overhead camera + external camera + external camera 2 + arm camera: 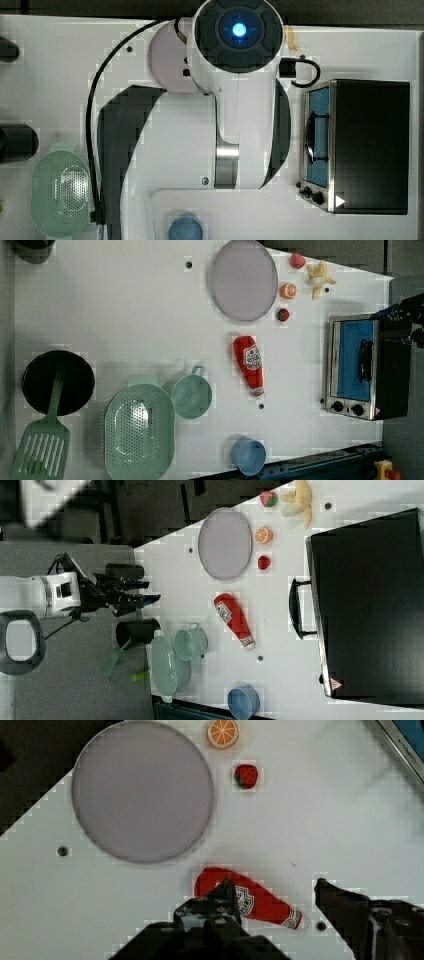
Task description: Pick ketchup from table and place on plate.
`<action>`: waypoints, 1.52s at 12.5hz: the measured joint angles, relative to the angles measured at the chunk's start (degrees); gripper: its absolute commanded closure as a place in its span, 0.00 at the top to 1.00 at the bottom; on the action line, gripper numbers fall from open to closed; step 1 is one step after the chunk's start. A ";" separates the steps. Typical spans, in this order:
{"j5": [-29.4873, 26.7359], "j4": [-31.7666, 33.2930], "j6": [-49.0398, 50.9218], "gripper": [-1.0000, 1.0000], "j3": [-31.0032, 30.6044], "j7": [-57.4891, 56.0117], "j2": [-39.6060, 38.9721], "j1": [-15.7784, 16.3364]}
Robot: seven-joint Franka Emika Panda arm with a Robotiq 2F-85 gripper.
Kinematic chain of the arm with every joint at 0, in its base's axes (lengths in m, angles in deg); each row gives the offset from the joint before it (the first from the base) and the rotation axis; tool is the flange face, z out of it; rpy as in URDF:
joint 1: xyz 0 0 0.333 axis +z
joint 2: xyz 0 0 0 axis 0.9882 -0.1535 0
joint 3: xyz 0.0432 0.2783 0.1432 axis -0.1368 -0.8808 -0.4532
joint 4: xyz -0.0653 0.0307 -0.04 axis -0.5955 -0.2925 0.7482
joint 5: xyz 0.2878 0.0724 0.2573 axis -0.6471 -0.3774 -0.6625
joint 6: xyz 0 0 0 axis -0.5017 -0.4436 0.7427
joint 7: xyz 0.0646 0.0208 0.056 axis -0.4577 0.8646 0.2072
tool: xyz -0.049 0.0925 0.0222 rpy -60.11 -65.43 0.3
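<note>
Next, my gripper grabs the ketchup bottle by its labelled body, to set the ketchup on the lilac-grey plate.
The ketchup is a red bottle with a white label and a pale tip, lying on its side on the white table. It lies between the green cup and the oven, a short way from the plate, which is large, round, lilac-grey and bare. In the wrist view the bottle lies just below the plate, partly behind one finger. My gripper is open, well above the table, with the bottle's neck showing between its dark fingers. The right view shows the gripper held off the tabletop.
A toaster oven stands at the left view's right. A strawberry, an orange slice, a banana and a red fruit lie beside the plate. A green cup, a colander, a blue cup, a black holder and a spatula stand nearby.
</note>
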 measured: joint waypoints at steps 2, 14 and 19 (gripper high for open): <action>-0.10 0.84 6.64 0.90 -1.48 0.77 2.77 -2.85; 0.37 1.62 1.16 1.00 -4.30 -10.47 -0.74 -3.72; -0.61 13.82 -9.73 1.00 -5.26 -29.87 -3.36 -1.19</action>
